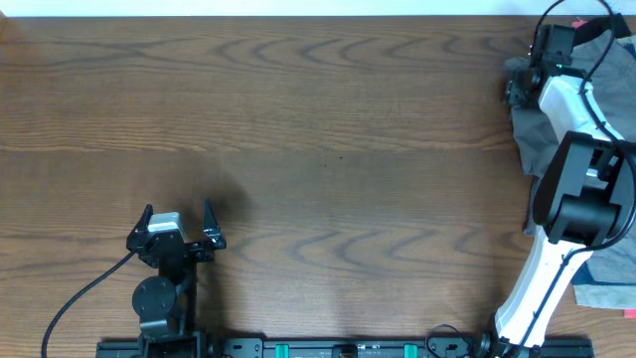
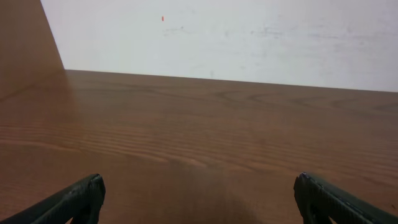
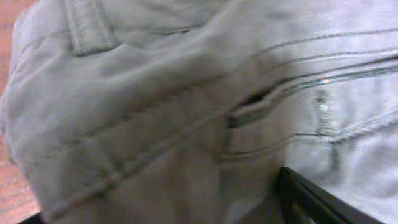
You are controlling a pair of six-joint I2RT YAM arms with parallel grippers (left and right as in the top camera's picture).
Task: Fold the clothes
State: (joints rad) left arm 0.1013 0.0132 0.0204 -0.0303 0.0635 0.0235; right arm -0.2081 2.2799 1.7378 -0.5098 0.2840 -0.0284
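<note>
I will next grab the light grey shorts [image 1: 535, 137] with my right gripper by their waist near the pocket, so their legs trail open for folding.
The light grey shorts [image 1: 535, 137] lie bunched at the table's far right edge. They fill the right wrist view [image 3: 155, 93], where a belt loop, seams and a pocket slit show. My right gripper [image 1: 517, 85] reaches into the top of that pile. Its jaws [image 3: 158, 196] are spread apart and pressed against the cloth, with the fabric between them. My left gripper [image 1: 179, 207] is open and empty at the near left, well above the bare table [image 2: 199, 186], far from the shorts.
The wooden table [image 1: 328, 149] runs between the two arms. More cloth, bluish grey, lies at the right edge near the right arm's base [image 1: 606, 283] and at the top right corner [image 1: 621, 55]. A white wall [image 2: 249, 37] stands behind the table.
</note>
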